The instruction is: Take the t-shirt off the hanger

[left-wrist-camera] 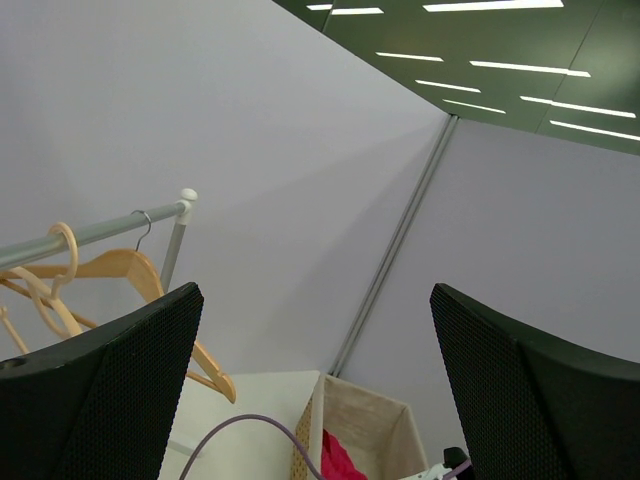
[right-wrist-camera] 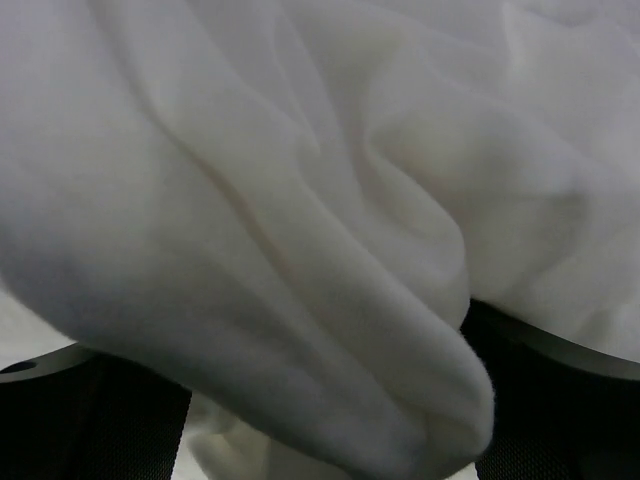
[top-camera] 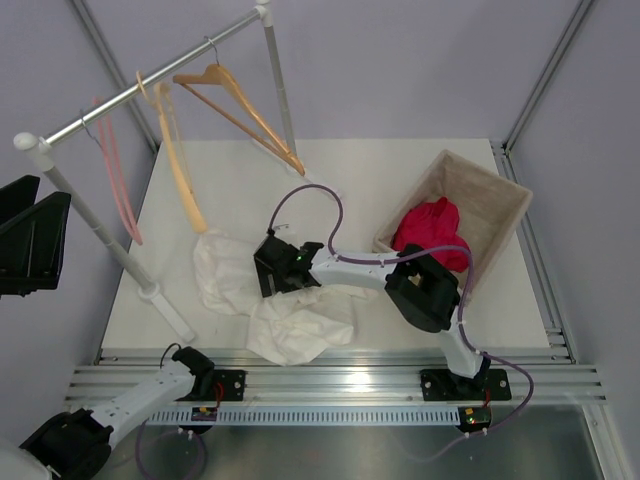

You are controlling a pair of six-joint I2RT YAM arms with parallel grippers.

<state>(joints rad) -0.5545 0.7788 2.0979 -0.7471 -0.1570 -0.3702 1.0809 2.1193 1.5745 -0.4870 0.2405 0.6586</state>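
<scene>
Next, my right gripper grabs the white t-shirt by its bulging fold (right-wrist-camera: 375, 405), clear of the hanger's tip, to carry the t-shirt to the basket in one heap.
The white t-shirt (top-camera: 290, 325) lies crumpled on the table, and its upper left part reaches the lower tip of the hanger. The light-brown wooden hanger (top-camera: 180, 170) hangs tilted from the rail, one arm pointing down into the shirt. My right gripper (top-camera: 272, 268) rests low on the shirt. In the right wrist view the white cloth (right-wrist-camera: 300, 200) fills the frame, and the jaws of my right gripper (right-wrist-camera: 330, 430) stand wide apart with a fold bulging between them. My left gripper (top-camera: 30, 240) is raised at the far left, open and empty (left-wrist-camera: 315, 400).
A second wooden hanger (top-camera: 240, 110) and a thin pink hanger (top-camera: 118, 185) hang on the grey rail (top-camera: 140, 90). The rail's white post (top-camera: 110, 240) stands left of the shirt. A beige basket (top-camera: 495, 200) at the right holds a red cloth (top-camera: 430, 230).
</scene>
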